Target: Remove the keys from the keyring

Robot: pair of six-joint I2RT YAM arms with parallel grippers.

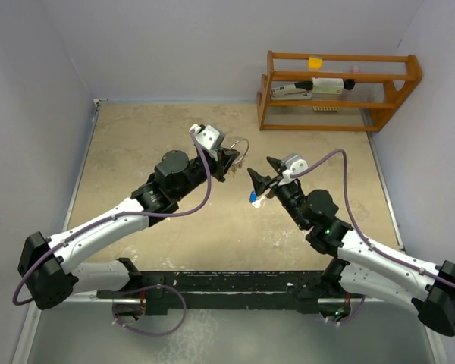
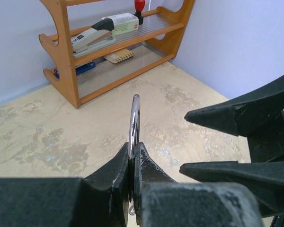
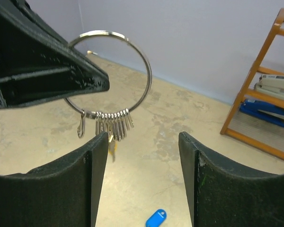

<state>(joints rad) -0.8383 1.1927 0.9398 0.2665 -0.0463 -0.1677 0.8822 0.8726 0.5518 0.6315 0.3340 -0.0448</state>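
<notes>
The yellow-headed key needs to be grabbed next by its head [image 3: 114,146] with the robot's right gripper, so that its silver loop stays free to slide off the keyring [image 3: 144,71].
My left gripper [image 1: 233,158] is shut on the keyring [image 1: 240,150] and holds it above the table. In the left wrist view the ring [image 2: 134,118] stands edge-on between the closed jaws [image 2: 132,152]. In the right wrist view the keyring [image 3: 144,71] hangs from the left gripper, with several small silver loops [image 3: 113,124] bunched at its bottom. A yellow-headed key [image 3: 111,142] hangs there, partly hidden behind my finger. My right gripper [image 3: 142,138] is open and empty just in front of the ring [image 1: 262,171]. A blue-headed key [image 3: 155,218] lies on the table below [image 1: 254,199].
A wooden rack [image 1: 337,91] with a stapler [image 2: 92,37] stands at the back right against the wall; it also shows in the right wrist view [image 3: 255,101]. Grey walls close the table at the left, back and right.
</notes>
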